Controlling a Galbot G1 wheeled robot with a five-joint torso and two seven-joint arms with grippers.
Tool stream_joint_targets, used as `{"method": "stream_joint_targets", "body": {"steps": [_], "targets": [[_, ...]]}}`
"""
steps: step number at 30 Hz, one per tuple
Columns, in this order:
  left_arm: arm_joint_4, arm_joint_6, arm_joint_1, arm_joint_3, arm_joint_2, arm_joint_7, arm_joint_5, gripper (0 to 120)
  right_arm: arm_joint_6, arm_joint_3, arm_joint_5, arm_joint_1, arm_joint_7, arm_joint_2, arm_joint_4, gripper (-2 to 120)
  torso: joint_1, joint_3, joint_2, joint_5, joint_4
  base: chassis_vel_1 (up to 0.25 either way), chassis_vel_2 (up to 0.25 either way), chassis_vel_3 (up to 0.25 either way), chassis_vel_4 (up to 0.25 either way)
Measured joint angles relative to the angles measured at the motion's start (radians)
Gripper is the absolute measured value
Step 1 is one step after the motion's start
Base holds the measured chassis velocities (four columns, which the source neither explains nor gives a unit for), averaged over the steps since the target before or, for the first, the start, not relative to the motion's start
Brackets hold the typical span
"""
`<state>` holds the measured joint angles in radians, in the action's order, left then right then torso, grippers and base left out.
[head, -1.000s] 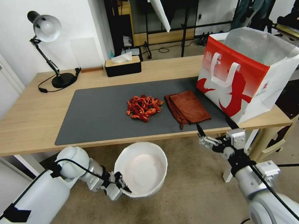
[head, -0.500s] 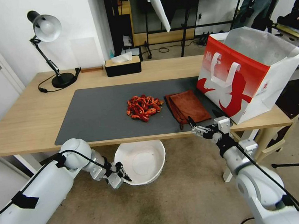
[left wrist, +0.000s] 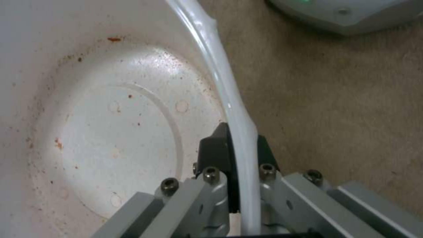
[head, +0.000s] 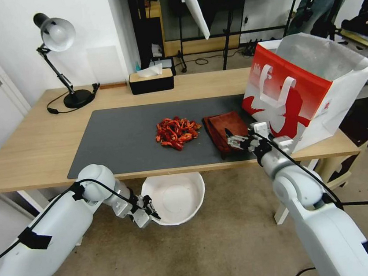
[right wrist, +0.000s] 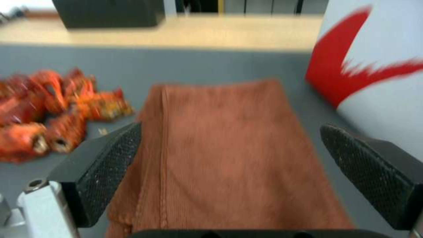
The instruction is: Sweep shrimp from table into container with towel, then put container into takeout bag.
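The towel should next be grabbed with my right gripper by its folded middle point(head: 226, 128), and then I should sweep the heaped shrimp into the white container with it.
The red-orange shrimp point(head: 177, 133) lie heaped mid-mat on the table point(head: 38, 145), with the rust-brown towel point(head: 225, 126) flat just to their right. My right gripper point(head: 236, 140) hovers open over the towel's near end. In the right wrist view its black pads point(right wrist: 105, 168) straddle the towel point(right wrist: 220, 138), with the shrimp point(right wrist: 53, 109) on one side and the takeout bag point(right wrist: 379, 76) on the other. That bag point(head: 307, 88) stands open at the table's right end. Below the table's front edge, my left gripper point(head: 150, 212) is shut on the white container's point(head: 175, 198) rim point(left wrist: 229, 99).
A dark grey mat point(head: 118, 141) covers the middle of the table. A desk lamp point(head: 57, 37) stands at the back left and a black tissue box point(head: 151, 80) at the back centre. Carpeted floor lies under the held container.
My right gripper has come down and moved forward over the towel's near end. The left gripper has shifted the container slightly toward the table edge.
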<state>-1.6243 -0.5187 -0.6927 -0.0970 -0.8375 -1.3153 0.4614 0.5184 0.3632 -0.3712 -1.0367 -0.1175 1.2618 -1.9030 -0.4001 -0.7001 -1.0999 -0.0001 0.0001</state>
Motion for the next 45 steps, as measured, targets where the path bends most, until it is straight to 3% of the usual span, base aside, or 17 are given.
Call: {"method": "stream_joint_targets", "body": {"steps": [3,15,26,30,36,39,45], "targets": [[0.001,-0.005,-0.003,0.001,0.003,0.0,0.0,0,0.075,-0.036,-0.015,0.051,-0.063,0.011,0.036,100,0.0,0.0,0.0,0.0001,-0.0001,0.0,0.0,0.0,0.0],[-0.004,-0.01,-0.018,0.011,0.01,0.001,-0.003,0,0.188,-0.054,-0.075,0.09,-0.145,0.026,0.069,99,0.0,0.0,0.0,0.0001,-0.0001,0.0,0.0,0.0,0.0],[-0.008,-0.016,-0.027,0.015,0.01,0.01,-0.007,0,0.21,-0.045,-0.087,0.072,-0.175,0.037,0.059,62,0.0,0.0,0.0,0.0001,-0.0002,0.0,0.0,0.0,0.0],[-0.008,-0.021,-0.038,0.023,0.011,0.018,-0.008,0,0.212,-0.043,-0.1,0.068,-0.192,0.034,0.058,42,0.0,0.0,0.0,0.0001,-0.0002,0.0,0.0,0.0,0.0],[-0.005,-0.026,-0.046,0.03,0.014,0.026,-0.009,0,0.212,-0.042,-0.116,0.065,-0.21,0.037,0.058,26,0.0,0.0,0.0,0.0,-0.0001,0.0,0.0,0.0,0.0],[-0.001,-0.03,-0.049,0.033,0.014,0.032,-0.009,0,0.212,-0.042,-0.132,0.065,-0.221,0.038,0.058,10,0.0,0.0,0.0,0.0002,0.0,0.0,0.0,0.0,0.0],[-0.002,-0.031,-0.052,0.035,0.016,0.041,-0.013,0,0.212,-0.036,-0.155,0.066,-0.225,0.032,0.053,4,0.0,0.0,0.0,0.0004,0.0001,0.0,0.0,0.0,0.0]]}}
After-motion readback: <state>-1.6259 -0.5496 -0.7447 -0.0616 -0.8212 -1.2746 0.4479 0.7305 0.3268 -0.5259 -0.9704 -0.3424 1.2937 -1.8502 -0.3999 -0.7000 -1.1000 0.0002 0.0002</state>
